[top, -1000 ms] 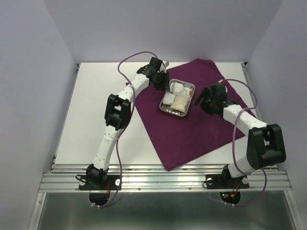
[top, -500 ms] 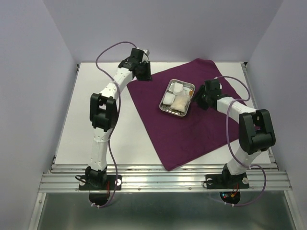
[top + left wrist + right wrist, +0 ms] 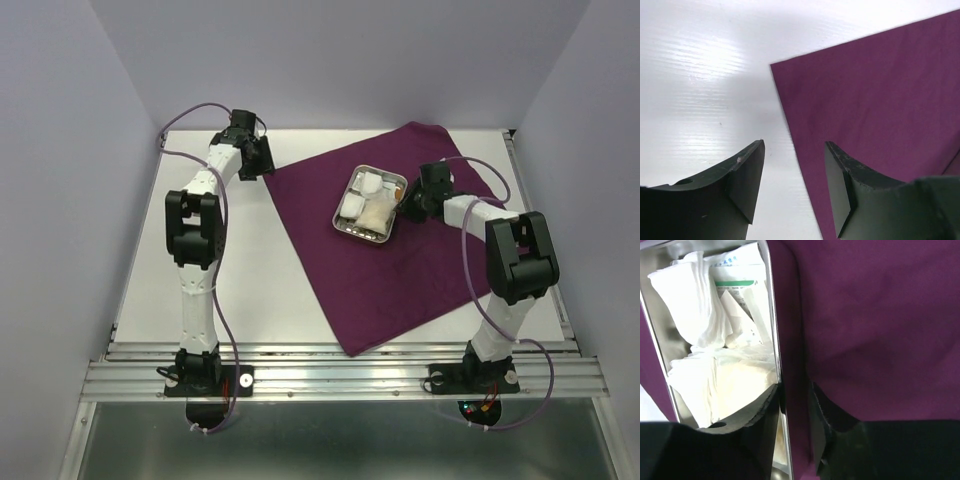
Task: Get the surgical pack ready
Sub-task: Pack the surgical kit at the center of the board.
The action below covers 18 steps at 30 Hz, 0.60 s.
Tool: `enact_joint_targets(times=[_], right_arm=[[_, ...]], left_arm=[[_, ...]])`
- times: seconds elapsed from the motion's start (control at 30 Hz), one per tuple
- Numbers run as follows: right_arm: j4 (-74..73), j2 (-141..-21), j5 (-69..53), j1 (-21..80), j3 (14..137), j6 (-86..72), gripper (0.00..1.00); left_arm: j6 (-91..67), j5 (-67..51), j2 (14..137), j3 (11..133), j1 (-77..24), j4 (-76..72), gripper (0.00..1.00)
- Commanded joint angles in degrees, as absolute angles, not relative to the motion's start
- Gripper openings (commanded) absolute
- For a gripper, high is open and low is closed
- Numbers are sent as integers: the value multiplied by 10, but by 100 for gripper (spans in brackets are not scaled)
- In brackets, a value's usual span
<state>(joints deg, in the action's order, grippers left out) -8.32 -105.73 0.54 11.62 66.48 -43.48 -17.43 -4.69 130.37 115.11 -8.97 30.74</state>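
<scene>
The left gripper should grab the dark-purple cloth [image 3: 400, 285] by its edge near the cloth's corner [image 3: 270, 181], so that flap of the cloth stays free to fold over the tray.
A dark-purple cloth [image 3: 400, 285] lies spread as a diamond on the white table. On it sits a shiny steel tray [image 3: 338, 215] holding white gauze [image 3: 370, 215] and clear packets [image 3: 737, 287]. Scissors and forceps do not show. My left gripper [image 3: 264, 160] is open and empty at the cloth's left corner; in the left wrist view its jaws [image 3: 794, 145] straddle the cloth's edge [image 3: 880, 100]. My right gripper [image 3: 405, 203] is partly open around the tray's right wall [image 3: 771, 315], one finger inside over the gauze [image 3: 700, 305] and one outside on the cloth [image 3: 875, 330].
The white table [image 3: 200, 270] is bounded by lilac walls at the left, back and right. A metal rail [image 3: 340, 375] runs along the near edge, where both arm bases stand. The cloth's near corner reaches almost to the rail.
My left arm swung left from behind the tray to the cloth's left corner. My right gripper moved left up to the tray's right wall, its jaws still apart around it.
</scene>
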Motion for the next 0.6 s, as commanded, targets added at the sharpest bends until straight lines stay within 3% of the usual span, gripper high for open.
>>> enact_joint_targets(times=[0.0,0.23,0.57], right_arm=[[-67,-1071,4,117,695,-421,30],[-67,-1079,-19,117,705,-408,11],[-75,-1084,-39,117,718,-377,10]], left_arm=[[-171,-47,1314,1149,-96,304,62],[-168,-65,1349,1160,-96,306,63],[-182,-6,1425,1231,-111,357,61]])
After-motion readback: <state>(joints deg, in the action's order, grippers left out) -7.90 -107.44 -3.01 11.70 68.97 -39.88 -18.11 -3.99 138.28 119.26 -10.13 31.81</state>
